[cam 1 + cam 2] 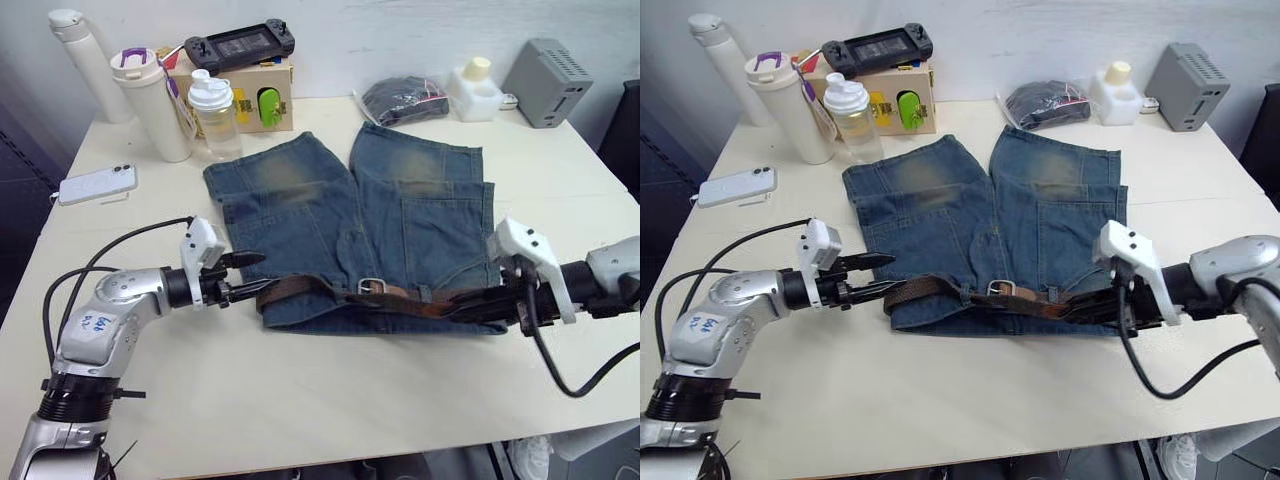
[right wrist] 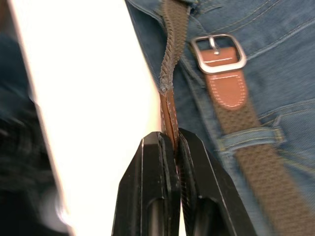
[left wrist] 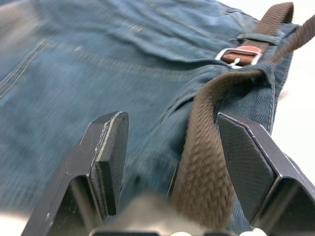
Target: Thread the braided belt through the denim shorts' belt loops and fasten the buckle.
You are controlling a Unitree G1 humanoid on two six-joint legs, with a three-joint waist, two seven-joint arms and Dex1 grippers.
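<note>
I need to take the belt with my left gripper next, by its brown braided strap [image 1: 288, 287], so the leather tip stays free to reach the silver buckle [image 1: 372, 287].
The denim shorts [image 1: 380, 215] lie flat mid-table, waistband toward me. The braided belt [image 1: 305, 290] runs along the waistband and passes under a belt loop [image 2: 248, 139]. The silver buckle [image 1: 372, 287] rests on the denim near the middle. My left gripper [image 1: 243, 276] is open at the shorts' left edge, its fingers [image 3: 110, 147] on either side of the brown strap [image 3: 206, 162] and the waistband. My right gripper [image 2: 170, 140] is shut on the belt's tan leather tip [image 2: 169, 110] at the right end, beside the buckle [image 2: 218, 53] and apart from it.
Along the back of the table stand a white thermos [image 1: 85, 60], a white bottle [image 1: 155, 105], a clear shaker [image 1: 215, 115], a wooden box [image 1: 255, 95] with a game console on top, a dark bagged bundle [image 1: 403, 100], a white jar [image 1: 473, 88] and a grey box [image 1: 548, 82]. A phone [image 1: 97, 184] lies at the left.
</note>
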